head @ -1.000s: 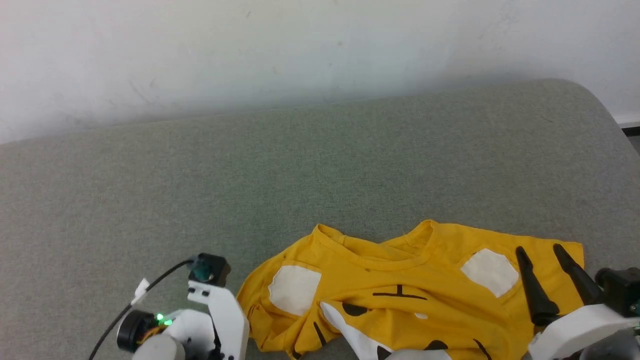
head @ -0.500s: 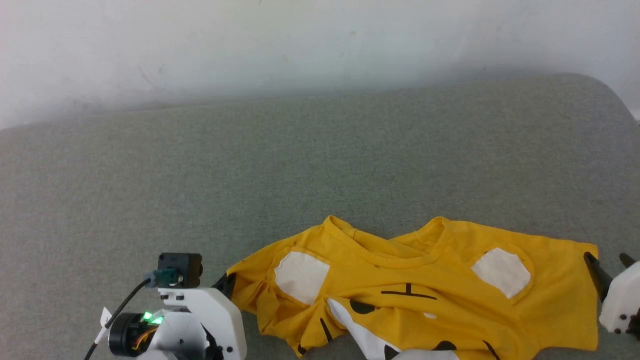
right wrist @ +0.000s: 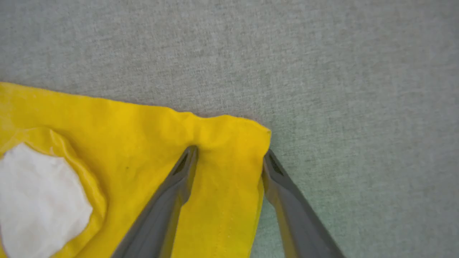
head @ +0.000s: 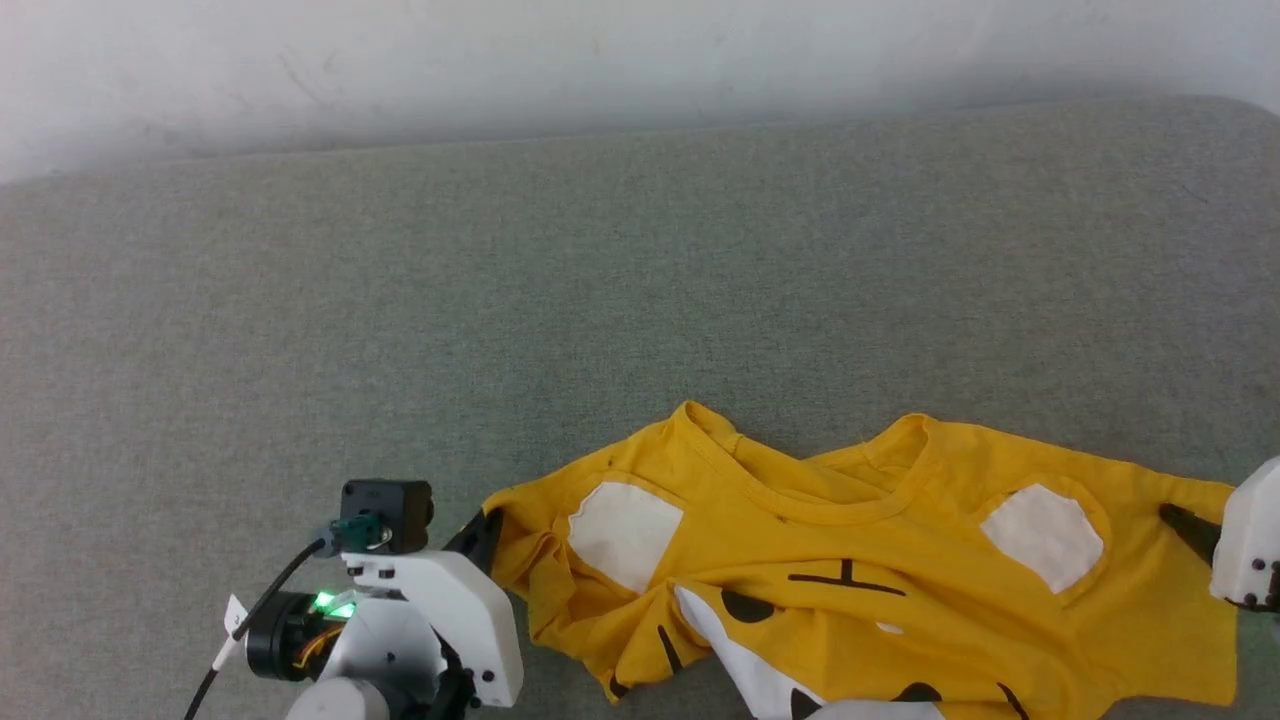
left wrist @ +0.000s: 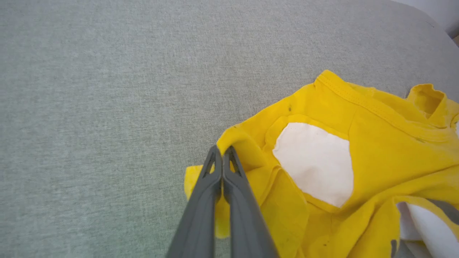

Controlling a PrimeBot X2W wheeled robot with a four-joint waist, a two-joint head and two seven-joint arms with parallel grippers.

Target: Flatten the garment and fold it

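Next, the right gripper takes hold of the garment's sleeve corner (head: 1206,498) so that both grippers can lift the shirt and swing it out flat. The left gripper already holds the other sleeve, and the front of the shirt still lies in folds.
The garment (head: 850,540), a bright yellow T-shirt with white patches and black marks, lies crumpled at the near edge of the grey-green surface, collar pointing away from me. My left gripper (head: 485,530) is at its left shoulder edge. In the left wrist view that gripper (left wrist: 222,152) is shut, with a fold of the garment (left wrist: 376,143) pinched at its tips. My right gripper (head: 1190,530) is at the shirt's right corner. In the right wrist view it (right wrist: 231,150) stands open, one finger on the garment (right wrist: 125,143) and the other just past its edge.
The grey-green padded surface (head: 640,300) stretches far and left of the shirt. A white wall (head: 640,60) runs behind it. The surface's rounded corner (head: 1240,110) is at the far right.
The head camera has tipped down and shifted. My right gripper moved from over the shirt out to its right corner. The shirt's left edge was drawn slightly leftward by the left gripper.
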